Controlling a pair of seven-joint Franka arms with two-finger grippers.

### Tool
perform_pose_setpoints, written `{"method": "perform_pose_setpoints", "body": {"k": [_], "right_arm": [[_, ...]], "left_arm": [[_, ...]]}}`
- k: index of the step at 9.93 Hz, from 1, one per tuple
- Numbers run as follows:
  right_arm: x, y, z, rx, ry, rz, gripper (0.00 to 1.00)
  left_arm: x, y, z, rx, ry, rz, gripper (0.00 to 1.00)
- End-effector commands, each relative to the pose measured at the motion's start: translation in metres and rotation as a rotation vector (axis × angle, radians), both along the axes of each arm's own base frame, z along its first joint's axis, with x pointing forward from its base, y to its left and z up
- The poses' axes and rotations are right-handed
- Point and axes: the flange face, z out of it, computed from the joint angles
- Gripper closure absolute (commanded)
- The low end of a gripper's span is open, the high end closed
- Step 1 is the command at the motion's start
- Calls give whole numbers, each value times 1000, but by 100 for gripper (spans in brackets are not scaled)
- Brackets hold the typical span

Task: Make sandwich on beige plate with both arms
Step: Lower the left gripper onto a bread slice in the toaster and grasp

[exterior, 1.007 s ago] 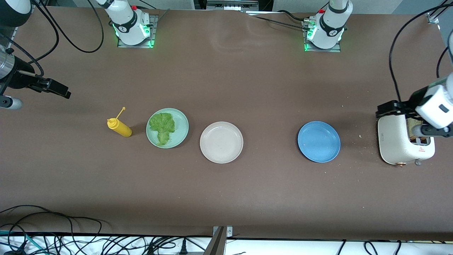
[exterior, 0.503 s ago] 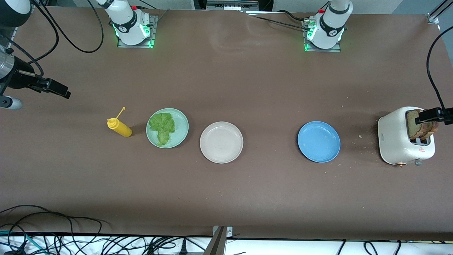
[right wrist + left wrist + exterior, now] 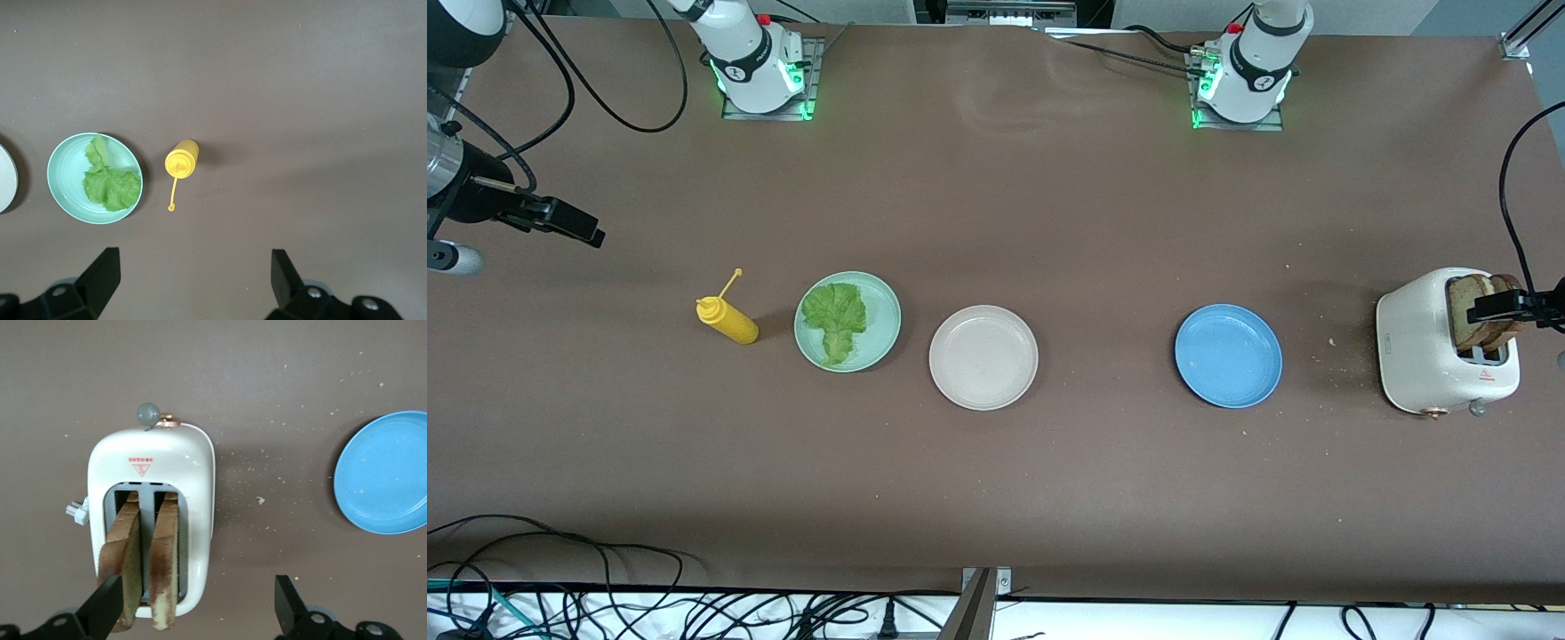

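My left gripper should grab the first bread slice by its crust edge standing out of the slot (image 3: 1465, 309), to lay the slice on the beige plate (image 3: 983, 357).
The beige plate (image 3: 983, 357) lies bare in the middle of the table; its edge shows in the right wrist view (image 3: 5, 179). The lettuce leaf (image 3: 834, 320) (image 3: 110, 183) lies on the mint-green plate (image 3: 880, 302) (image 3: 63, 170). Two browned bread slices (image 3: 1485, 313) (image 3: 163, 567) stand upright in the slots of a white toaster (image 3: 1423, 342) (image 3: 193, 473) at the left arm's end. My left gripper (image 3: 1528, 308) (image 3: 193, 610) is open and empty over the toaster, one finger over the outer slice. My right gripper (image 3: 569, 224) (image 3: 192, 273) is open and empty, waiting above the right arm's end.
A yellow squeeze bottle (image 3: 727, 320) (image 3: 181, 160) lies beside the mint-green plate, toward the right arm's end. A bare blue plate (image 3: 1228, 356) (image 3: 383, 473) sits between the beige plate and the toaster. Crumbs lie round the toaster. Cables hang past the table's near edge.
My left hand, which covered the toaster a second ago, has drawn back toward the table's end, and the two slices now show. The right arm has not moved.
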Motion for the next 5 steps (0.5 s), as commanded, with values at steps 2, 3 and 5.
{"method": "perform_pose_setpoints", "body": {"k": [2,3,5], "right_arm": [[-4,-2,2,-4,4,15,0],[-4,-2,2,-4,3,13,0],[-4,-3,2,-4,6,13,0]], "left_arm": [[-10,1,-6,24,-6,-42,0],[-20,-2,-14,31,-20,-46,0],[-35,-2,-30,41,-47,-51,0]]}}
